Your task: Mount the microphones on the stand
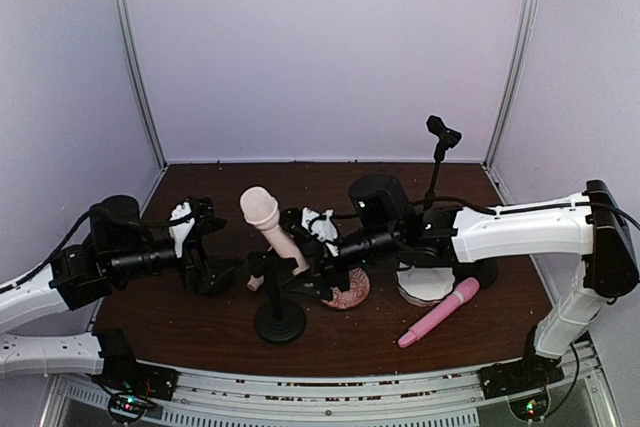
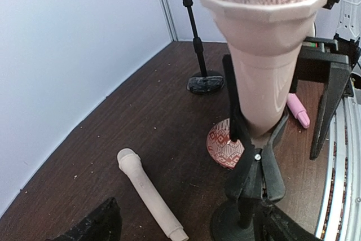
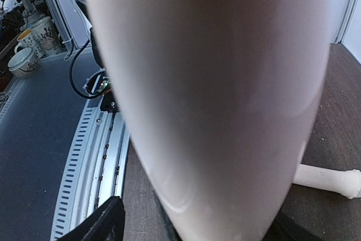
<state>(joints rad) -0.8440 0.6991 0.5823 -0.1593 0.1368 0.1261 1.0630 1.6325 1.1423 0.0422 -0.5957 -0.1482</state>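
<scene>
My right gripper should move about 2 cm up and about 2 cm to the left to line up with the low end of the microphone before it closes on the microphone, because that low end is off-centre.
A peach-cream microphone (image 1: 268, 222) sits tilted in the clip of the near black stand (image 1: 280, 322); it fills the right wrist view (image 3: 214, 83). My right gripper (image 1: 312, 269) is open around its lower body, and the left finger (image 3: 96, 224) stands clear of it. My left gripper (image 1: 207, 265) is open just left of the stand, with wide-spread fingers (image 2: 93, 227). A second peach-cream microphone (image 2: 149, 193) lies flat on the table between them. The pink microphone (image 1: 438, 312) lies at the right front. A second stand (image 1: 440, 142) with a bare clip stands at the back right.
A red patterned dish (image 1: 347, 292) lies right behind the near stand, and a white dish (image 1: 425, 285) sits beside the far stand's base (image 1: 482, 272). Pale walls enclose the brown table (image 1: 200, 337) on three sides. A metal rail (image 1: 330, 402) runs along its near edge.
</scene>
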